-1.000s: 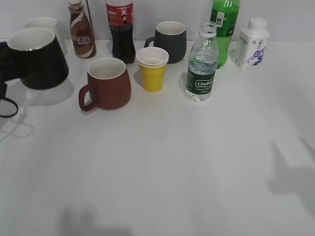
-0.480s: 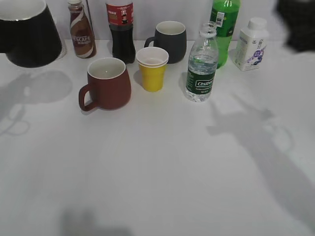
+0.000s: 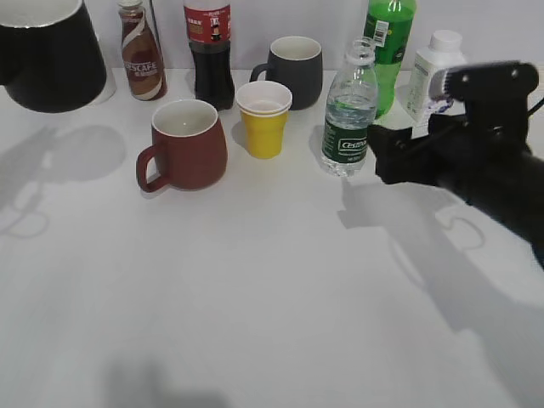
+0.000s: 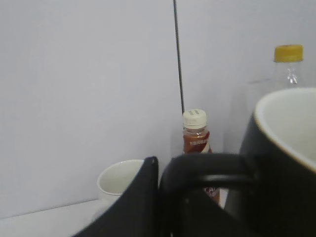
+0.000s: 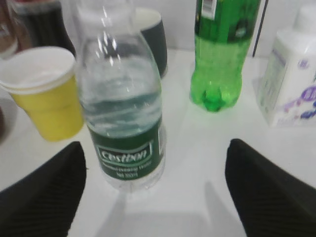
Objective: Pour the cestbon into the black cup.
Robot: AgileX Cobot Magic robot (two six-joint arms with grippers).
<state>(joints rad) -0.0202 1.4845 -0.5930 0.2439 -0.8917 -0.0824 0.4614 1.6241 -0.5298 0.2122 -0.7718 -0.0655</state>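
Observation:
The cestbon is open, with its cap off and water inside. My right gripper will next grab it upright around its green label.
The cestbon, a clear bottle with a dark green label and no cap, stands upright on the table. My right gripper is open just to its right at label height. In the right wrist view the cestbon stands ahead of the gripper, towards the left finger and beyond the tips. The black cup hangs above the table at the far left. In the left wrist view my left gripper is shut on the loop handle of the black cup.
A reddish-brown mug, stacked yellow paper cups and a dark grey mug stand left of the cestbon. A green soda bottle and a white bottle stand behind it. A cola bottle and a coffee bottle stand at the back.
My left gripper has lifted the black cup off the table and holds it high. My right arm has come in from the upper right and down beside the cestbon.

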